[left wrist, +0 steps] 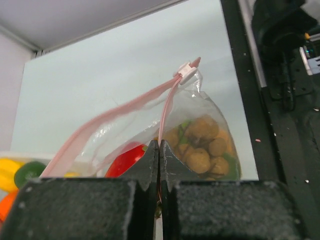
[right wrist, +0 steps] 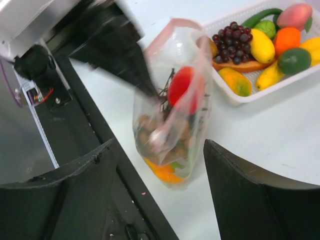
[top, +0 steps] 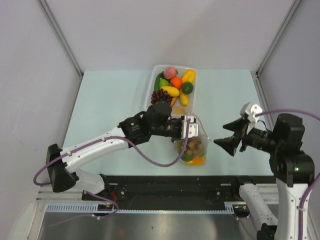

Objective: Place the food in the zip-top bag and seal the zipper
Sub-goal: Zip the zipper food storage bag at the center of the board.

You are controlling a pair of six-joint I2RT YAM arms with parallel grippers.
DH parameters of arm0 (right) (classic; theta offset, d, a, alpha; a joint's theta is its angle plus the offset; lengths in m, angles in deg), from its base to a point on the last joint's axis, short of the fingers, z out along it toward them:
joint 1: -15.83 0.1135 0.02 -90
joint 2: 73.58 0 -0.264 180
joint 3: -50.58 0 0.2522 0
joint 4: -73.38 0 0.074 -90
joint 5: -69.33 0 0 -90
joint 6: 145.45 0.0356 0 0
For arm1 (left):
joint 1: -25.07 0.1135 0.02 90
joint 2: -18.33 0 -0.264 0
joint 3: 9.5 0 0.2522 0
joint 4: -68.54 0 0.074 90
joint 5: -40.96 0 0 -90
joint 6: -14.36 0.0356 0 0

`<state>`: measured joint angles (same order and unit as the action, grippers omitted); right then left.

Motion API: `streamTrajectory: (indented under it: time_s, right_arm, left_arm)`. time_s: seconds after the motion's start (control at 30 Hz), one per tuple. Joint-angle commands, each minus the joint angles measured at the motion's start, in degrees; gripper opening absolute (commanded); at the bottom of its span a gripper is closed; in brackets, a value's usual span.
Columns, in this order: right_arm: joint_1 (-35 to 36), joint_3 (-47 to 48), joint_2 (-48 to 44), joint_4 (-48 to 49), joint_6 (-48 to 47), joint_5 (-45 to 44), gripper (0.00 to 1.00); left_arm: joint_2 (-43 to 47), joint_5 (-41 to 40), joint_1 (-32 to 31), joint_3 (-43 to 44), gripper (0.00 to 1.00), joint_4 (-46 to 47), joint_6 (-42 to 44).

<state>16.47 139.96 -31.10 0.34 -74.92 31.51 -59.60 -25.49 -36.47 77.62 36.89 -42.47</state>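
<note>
Next, my right gripper goes to the bag and grabs the zipper's end beyond the white slider, so the slider stays free to seal the zipper.
The clear zip-top bag (top: 192, 147) hangs near the table's front edge, holding a brown bunch (left wrist: 202, 142), a red piece (left wrist: 125, 159) and orange and green pieces (right wrist: 167, 170). My left gripper (top: 190, 129) is shut on the bag's pink-red zipper strip (left wrist: 165, 112) at the mouth, with a white slider (left wrist: 186, 71) at the strip's far end. The mouth gapes open beside the pinch. My right gripper (top: 231, 142) is open and empty, to the right of the bag and apart from it. More food lies in the white tray (top: 152, 87).
The white tray at the back middle holds dark grapes (top: 160, 95), yellow pieces (top: 170, 91), an orange piece (top: 176, 82), green pieces (top: 187, 87) and a pink piece (top: 170, 72). The black front rail (top: 175, 182) runs below the bag.
</note>
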Motion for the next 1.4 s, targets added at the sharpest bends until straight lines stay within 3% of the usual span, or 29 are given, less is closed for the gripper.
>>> streamTrajectory:
  time_s: [0.0,0.27,0.6,0.9,0.93,1.07,1.17,1.23,1.3,1.33,1.37]
  right_arm:
    - [-0.1,-6.7,-3.8,-2.4,-6.7,2.7,0.73]
    - [-0.2,-13.6,-5.9,1.5,-7.4,4.4,0.71]
    - [0.7,-26.7,-13.5,24.6,4.6,5.1,0.58]
    - [3.6,-29.1,-13.7,32.2,7.5,0.7,0.50]
    - [4.0,-29.1,-13.5,32.5,7.5,0.7,0.49]
    - [6.7,-29.1,-13.2,31.2,5.0,-1.5,0.21]
    - [7.9,-29.3,-13.6,30.4,4.3,-2.0,0.07]
    - [8.3,-29.6,-14.1,30.5,3.9,-2.3,0.00]
    - [8.6,-29.4,-14.4,29.8,2.8,-2.3,0.00]
    - [8.7,-29.4,-14.6,29.6,2.2,-2.3,0.00]
    - [8.7,-29.3,-14.8,29.1,1.8,-2.3,0.00]
  left_arm:
    - [-2.0,1.8,3.4,4.0,0.00,3.3,-9.3]
    - [-1.3,1.7,3.7,3.6,0.00,4.6,-10.4]
    - [-0.9,2.7,3.8,3.7,0.00,5.8,-11.5]
    - [-1.2,4.0,3.8,4.0,0.00,5.8,-12.4]
    - [-1.3,4.1,3.9,4.1,0.00,5.8,-12.5]
    - [-1.3,4.1,4.1,4.0,0.00,5.9,-13.0]
    - [-1.8,4.9,4.8,4.7,0.00,5.8,-14.4]
    - [-2.0,5.6,5.1,4.9,0.00,5.4,-14.4]
    - [-1.6,5.9,5.3,5.0,0.01,5.2,-13.5]
    - [-1.6,6.1,5.5,5.3,0.14,4.8,-12.9]
    - [-1.1,6.2,5.6,5.5,0.21,4.7,-11.9]
